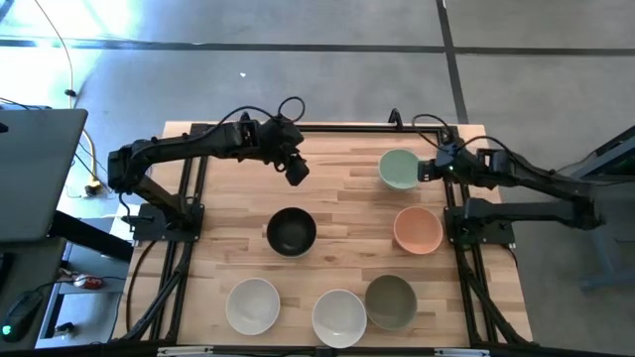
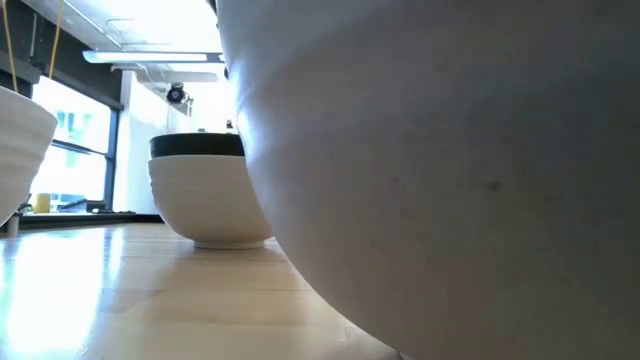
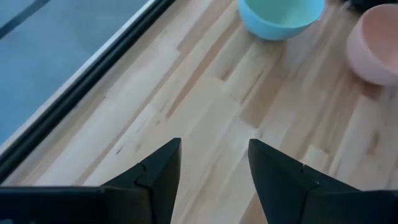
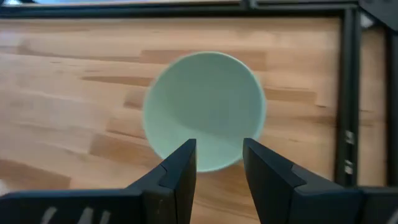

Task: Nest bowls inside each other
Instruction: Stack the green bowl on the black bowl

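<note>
My right gripper should grab the mint green bowl by its rim next. Then it should nest the bowl inside the black bowl.
Six bowls show from above. The mint green bowl stands at the far right, the peach bowl nearer. The black bowl is mid-table; the low view shows it sitting inside a white bowl. Two white bowls and the olive-grey bowl stand along the near edge. My right gripper is open, just right of the mint bowl, its fingertips over the rim's right side. My left gripper is open over bare wood, far of the black bowl.
A black metal frame runs along the table's far edge and past both arm bases. One white bowl stands close before the low camera and hides most of the table. Bare wood lies between the black bowl and the mint and peach bowls.
</note>
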